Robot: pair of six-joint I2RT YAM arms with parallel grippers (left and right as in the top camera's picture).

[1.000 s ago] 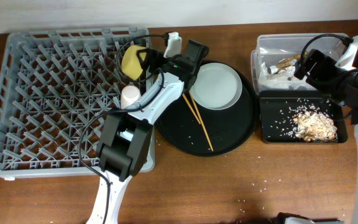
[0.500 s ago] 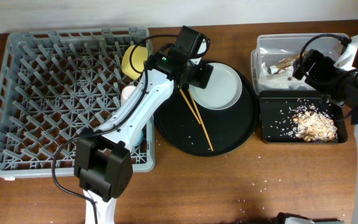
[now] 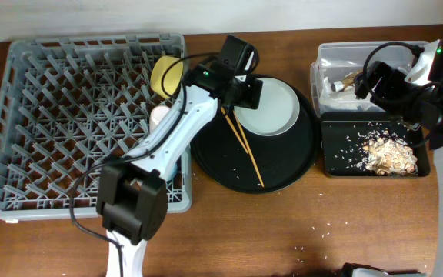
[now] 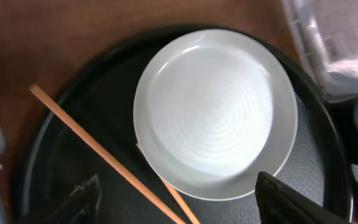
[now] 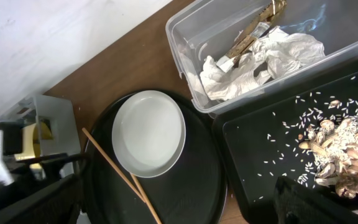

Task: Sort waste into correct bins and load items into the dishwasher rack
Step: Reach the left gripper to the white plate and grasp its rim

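My left gripper grabs the pale plate by its edge facing the dishwasher rack next, since the plate's opposite edge stays free to load between the rack's wires.
My left gripper hangs open over the near left rim of the pale plate, which lies on the round black tray. In the left wrist view its fingertips flank the plate edge and the two brown chopsticks, gripping nothing. The chopsticks lie beside the plate. A yellow bowl and a pink cup stand in the grey dishwasher rack. My right gripper is open above the clear tub, which holds napkins and a wrapper. Food scraps lie in the black tray.
The left arm stretches from the table's front edge across the rack's right side. Rice crumbs dot the wooden table in front of the trays. The tub and the black tray sit close together at the far right, next to the round tray.
The left gripper has left the yellow bowl in the rack and swung right to over the plate's edge. The right gripper has shifted slightly left over the tub.
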